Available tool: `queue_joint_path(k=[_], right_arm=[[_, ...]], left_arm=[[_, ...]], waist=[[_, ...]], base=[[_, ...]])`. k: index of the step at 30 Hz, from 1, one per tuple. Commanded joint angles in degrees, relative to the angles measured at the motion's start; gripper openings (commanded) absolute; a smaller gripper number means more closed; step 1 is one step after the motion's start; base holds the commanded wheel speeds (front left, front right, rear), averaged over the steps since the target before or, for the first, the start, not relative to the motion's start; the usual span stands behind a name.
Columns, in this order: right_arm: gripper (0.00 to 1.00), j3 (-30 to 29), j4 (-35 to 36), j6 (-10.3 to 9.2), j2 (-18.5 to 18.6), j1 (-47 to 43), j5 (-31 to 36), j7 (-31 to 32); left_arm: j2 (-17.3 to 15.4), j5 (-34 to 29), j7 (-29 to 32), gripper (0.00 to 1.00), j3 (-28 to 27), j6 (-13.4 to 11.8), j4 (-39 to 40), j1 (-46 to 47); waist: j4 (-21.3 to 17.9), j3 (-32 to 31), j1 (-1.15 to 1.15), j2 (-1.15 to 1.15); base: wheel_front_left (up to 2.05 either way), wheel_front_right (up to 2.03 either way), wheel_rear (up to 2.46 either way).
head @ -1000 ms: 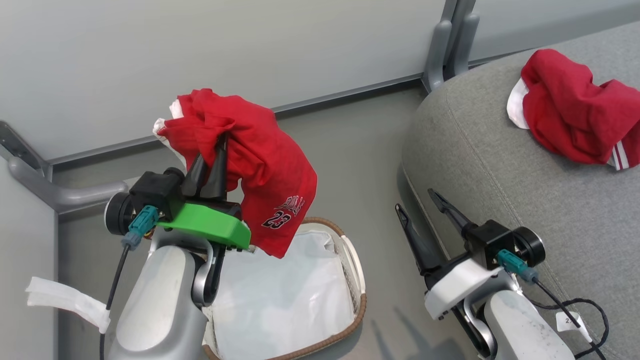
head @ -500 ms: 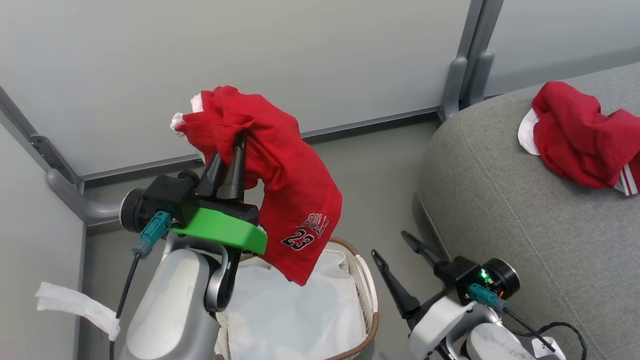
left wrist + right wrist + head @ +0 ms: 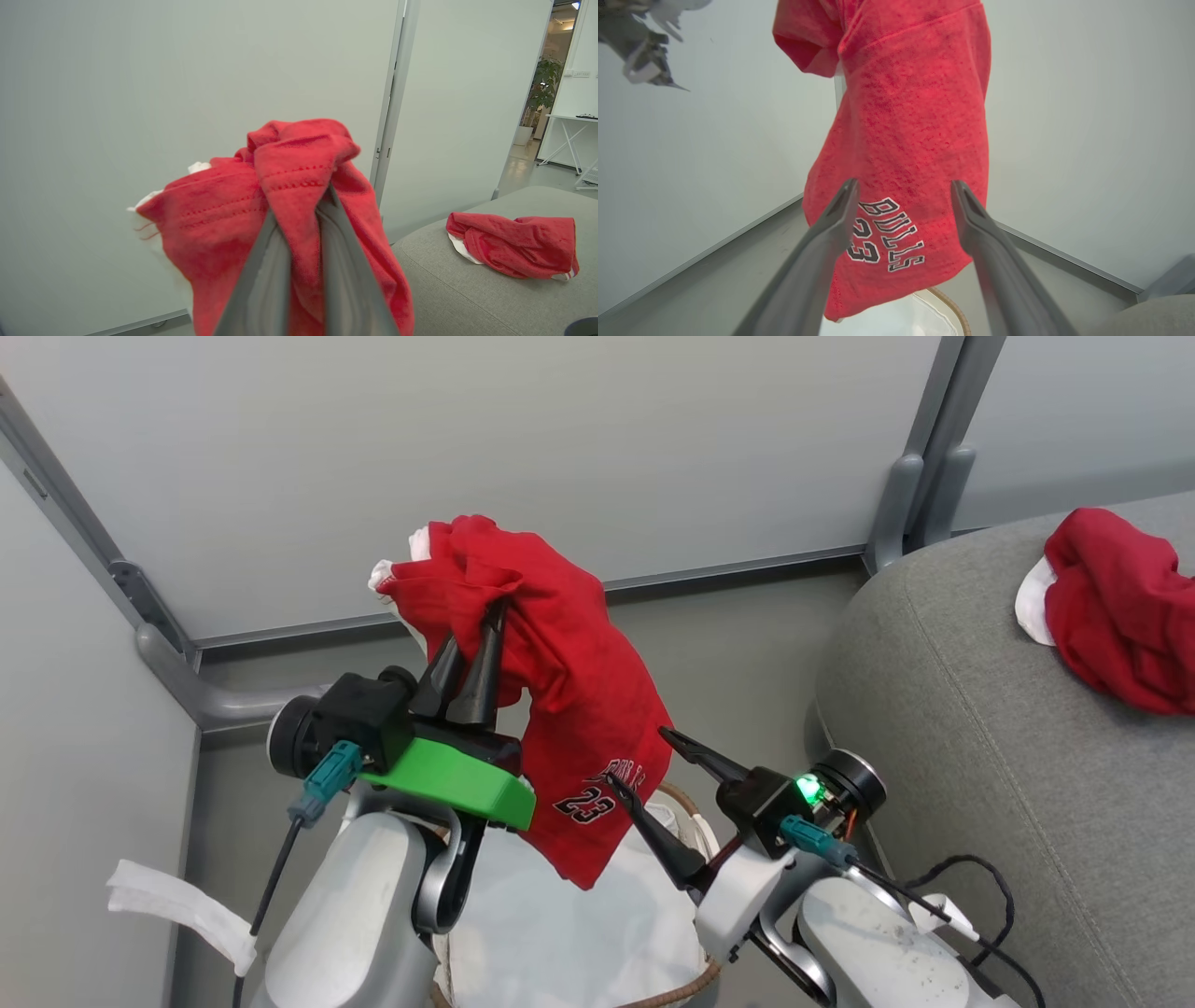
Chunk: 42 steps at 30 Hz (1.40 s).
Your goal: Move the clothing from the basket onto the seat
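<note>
The bright red garment should be grabbed next by its lettered lower part (image 3: 594, 801) with the robot's right gripper, to move the clothing onto the seat (image 3: 980, 728).
My left gripper (image 3: 478, 627) is shut on a bright red garment (image 3: 579, 709) with "BULLS 23" lettering, holding it up above the basket (image 3: 698, 982). The cloth bunches over the fingers (image 3: 301, 205) and hangs down to the right. My right gripper (image 3: 637, 754) is open, its fingertips right at the hanging lower part near the lettering (image 3: 882, 233); whether they touch the cloth I cannot tell. A second red garment (image 3: 1111, 607) with a white part lies on the grey seat (image 3: 980, 728) at the right. The basket shows its brown rim and white liner (image 3: 579, 933).
Pale grey partition walls stand close behind, with a metal post (image 3: 924, 476) at the seat's corner and a rail along the floor (image 3: 243, 705). A white strip (image 3: 177, 905) hangs by my left forearm. A black cable (image 3: 971, 887) loops beside my right arm.
The head camera has shifted, so the seat sits further right in the picture. My right gripper has swung left and up to the hanging garment. The left gripper keeps its hold.
</note>
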<state>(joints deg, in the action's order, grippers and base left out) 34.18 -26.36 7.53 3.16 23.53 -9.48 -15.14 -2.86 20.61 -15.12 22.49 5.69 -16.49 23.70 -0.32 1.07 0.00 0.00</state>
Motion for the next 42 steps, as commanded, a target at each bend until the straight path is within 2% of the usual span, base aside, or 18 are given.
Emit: queue_joint_path(k=[1,12,30,31,32,33,42], right_arm=[[1.0,0.4,-0.9,-0.08,0.1,1.1,0.6,0.0],[1.0,3.1,-5.5,-0.08,-0.1,7.4,-0.8,0.0],[1.0,2.5,-11.6,-0.08,-0.1,11.6,-1.5,0.0],[0.61,2.5,-11.6,-0.08,-0.1,11.6,-1.8,0.0],[0.41,2.5,-11.7,-0.08,-0.1,11.6,-2.0,0.0],[0.0,2.5,-11.6,-0.08,-0.1,11.8,-2.3,0.0],[0.0,3.0,-12.0,-0.08,-0.1,12.2,-3.8,0.0]], left_arm=[[-0.1,0.2,0.0,0.0,0.3,-0.2,0.0,0.2],[-0.1,2.5,0.0,0.0,4.8,-0.6,0.3,2.3],[-0.1,7.0,0.0,0.0,14.7,-2.2,2.0,6.3],[-0.1,7.3,0.0,0.0,15.1,-2.3,2.1,6.5],[-0.1,7.5,0.0,0.0,15.3,-2.3,2.1,6.6],[-0.1,7.6,0.0,0.0,15.5,-2.4,2.1,6.7],[-0.1,8.1,0.0,0.0,15.3,-2.8,1.8,6.9]], waist=[[0.4,0.2,0.0,0.0],[3.6,1.6,0.0,0.0],[9.9,4.3,0.0,0.0],[10.1,4.4,0.0,0.0],[10.3,4.5,0.0,0.0],[10.4,4.7,0.0,0.0],[10.5,5.5,0.0,0.0]], base=[[0.0,0.0,0.0],[0.0,0.0,0.0],[0.0,0.0,0.0],[0.0,0.0,0.0],[0.0,0.0,0.0],[0.0,0.0,0.0],[0.0,0.0,0.0]])
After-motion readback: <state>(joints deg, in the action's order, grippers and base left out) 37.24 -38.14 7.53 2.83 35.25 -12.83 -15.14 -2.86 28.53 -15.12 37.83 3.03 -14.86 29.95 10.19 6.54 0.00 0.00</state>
